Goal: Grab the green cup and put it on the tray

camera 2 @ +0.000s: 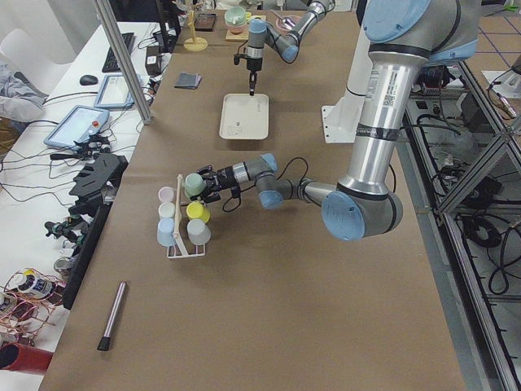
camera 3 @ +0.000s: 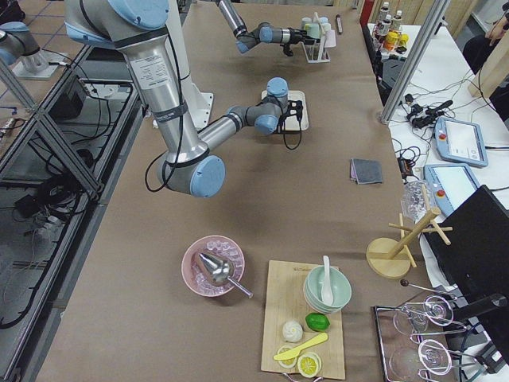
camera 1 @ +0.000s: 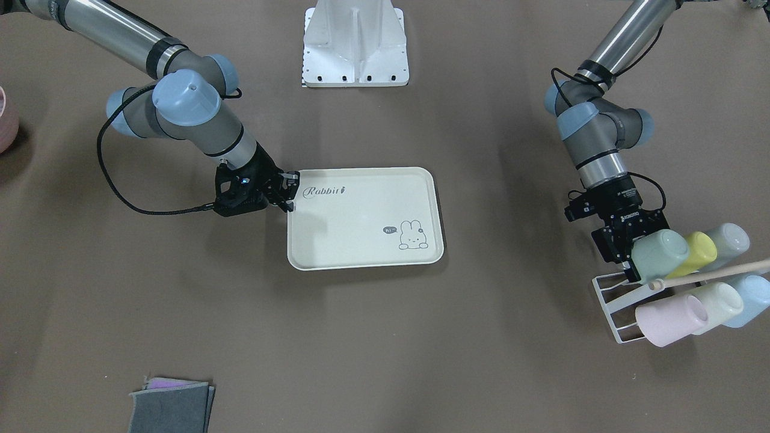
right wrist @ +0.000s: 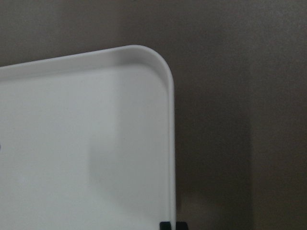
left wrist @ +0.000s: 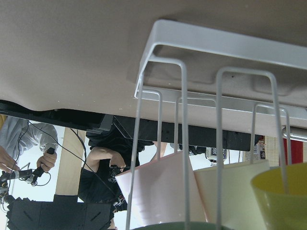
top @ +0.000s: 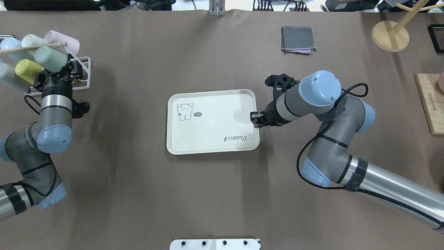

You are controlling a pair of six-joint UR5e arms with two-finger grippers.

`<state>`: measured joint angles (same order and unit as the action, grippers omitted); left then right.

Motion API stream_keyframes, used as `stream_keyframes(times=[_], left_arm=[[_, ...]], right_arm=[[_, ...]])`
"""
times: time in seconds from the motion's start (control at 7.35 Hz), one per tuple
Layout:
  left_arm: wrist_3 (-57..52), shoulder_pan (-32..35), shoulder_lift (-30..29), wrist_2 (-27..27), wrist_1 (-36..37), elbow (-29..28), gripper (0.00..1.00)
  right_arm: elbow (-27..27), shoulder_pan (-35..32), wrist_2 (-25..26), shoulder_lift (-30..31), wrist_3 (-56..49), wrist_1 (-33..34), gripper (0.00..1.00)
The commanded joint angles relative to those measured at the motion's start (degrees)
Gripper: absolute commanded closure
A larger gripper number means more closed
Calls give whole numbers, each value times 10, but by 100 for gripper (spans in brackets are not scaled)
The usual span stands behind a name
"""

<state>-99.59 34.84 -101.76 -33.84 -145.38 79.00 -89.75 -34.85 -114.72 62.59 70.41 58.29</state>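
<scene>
I will grab the green cup (left wrist: 184,224) around its sides with my left gripper next. Then I can move it onto the tray.
The green cup (camera 1: 659,255) hangs tilted on a white wire rack (camera 1: 607,300) at the table's left end; it also shows in the overhead view (top: 48,58). My left gripper (top: 59,69) is closed on the green cup, its fingers on either side of the cup's rim end; only the rim's edge (left wrist: 168,225) shows in the left wrist view. The cream tray (camera 1: 361,216) lies flat in the middle of the table and is empty. My right gripper (camera 1: 291,195) is shut on the rim of its short edge near the "Rabbit" script; the tips (right wrist: 172,224) pinch the rim.
On the rack hang a yellow-green cup (camera 1: 698,249), a pink cup (camera 1: 668,319), a whitish-green cup (camera 1: 719,304) and a blue cup (camera 1: 749,297), under a wooden rod (camera 1: 710,273). A grey cloth (top: 298,39) lies far from the tray. A wooden stand (top: 390,34) is at the far right.
</scene>
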Motion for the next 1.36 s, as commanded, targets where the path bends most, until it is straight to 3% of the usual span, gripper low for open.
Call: stream_keyframes(times=[0.0,0.14,0.41,0.82,1.23], left_arm=[[-35,1,24,0,-2,49,22],[-39,1,37,1,-2,66,22],[-76,4,57,1,-2,114,21],[-79,5,72,0,-6,178,23],[35,5,101,-43,-62,186,22]], right_arm=[[5,5,8,-3,0,-2,100],[5,5,7,-4,3,-3,100],[4,5,7,-4,8,-5,0],[-23,-41,-8,2,8,9,0],[-190,-96,-12,43,-7,213,0]])
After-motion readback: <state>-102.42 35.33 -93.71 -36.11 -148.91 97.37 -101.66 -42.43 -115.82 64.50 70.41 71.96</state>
